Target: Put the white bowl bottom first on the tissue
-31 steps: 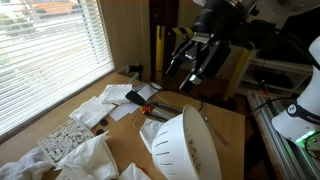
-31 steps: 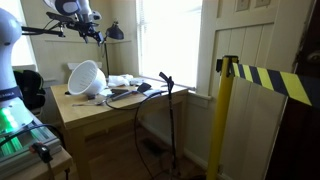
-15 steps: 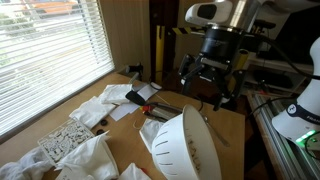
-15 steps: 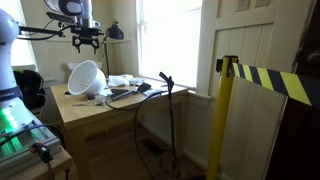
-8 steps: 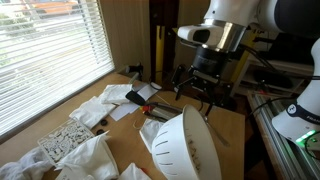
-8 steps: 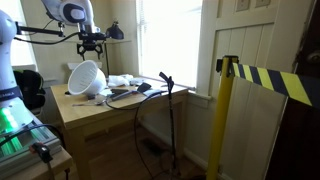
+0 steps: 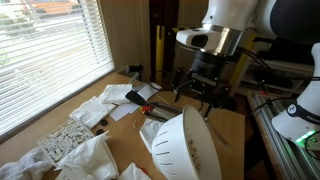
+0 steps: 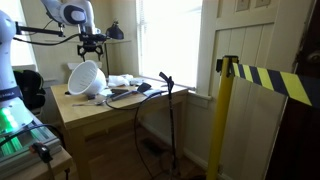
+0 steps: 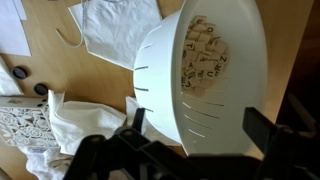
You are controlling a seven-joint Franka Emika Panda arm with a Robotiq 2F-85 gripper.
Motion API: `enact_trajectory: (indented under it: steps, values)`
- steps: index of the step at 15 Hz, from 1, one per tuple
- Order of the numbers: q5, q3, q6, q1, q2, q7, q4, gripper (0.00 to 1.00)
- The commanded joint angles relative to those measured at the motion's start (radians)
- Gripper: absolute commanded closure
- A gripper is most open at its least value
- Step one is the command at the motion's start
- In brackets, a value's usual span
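My gripper should move lower before it closes on the bowl's rim (image 7: 188, 111) (image 9: 182, 132). My fingers stop above the bowl's rim in an exterior view, so they would miss it if I closed now.
The white bowl (image 7: 185, 146) is a big slotted colander-like bowl. It lies tilted on its side on the wooden table, its opening turned sideways; it also shows in an exterior view (image 8: 85, 77). In the wrist view the bowl (image 9: 215, 80) fills the middle, with brownish specks inside. White tissues (image 9: 122, 28) lie spread on the table beside it, also in an exterior view (image 7: 95, 108). My gripper (image 7: 198, 88) hangs open above the bowl, a finger on either side of its wall in the wrist view (image 9: 196, 128). It holds nothing.
A patterned white holder (image 7: 63, 140) and more crumpled tissue (image 7: 95, 155) lie near the window side. Small dark items (image 7: 137, 97) and a cable (image 8: 150, 88) lie on the table. A yellow post with a yellow-black striped belt (image 8: 226, 120) stands apart. Window blinds (image 7: 50, 50) line one side.
My gripper has swung from a tilted pose and come down towards the bowl, now pointing straight down over it. The bowl and tissues have not moved.
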Motion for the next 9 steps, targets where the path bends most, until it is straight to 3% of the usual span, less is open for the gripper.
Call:
enact_trajectory:
  steps: [1, 3, 4, 5, 9]
  values:
    - [0.006, 0.023, 0.008, -0.027, 0.046, -0.043, 0.020, 0.00]
    - [0.002, 0.030, 0.017, -0.033, 0.064, -0.052, 0.022, 0.02]
    - [-0.001, 0.035, 0.023, -0.038, 0.074, -0.056, 0.023, 0.18]
    - [0.000, 0.039, 0.034, -0.042, 0.083, -0.059, 0.025, 0.20]
    - [-0.016, 0.060, 0.087, -0.060, 0.110, -0.050, 0.026, 0.55]
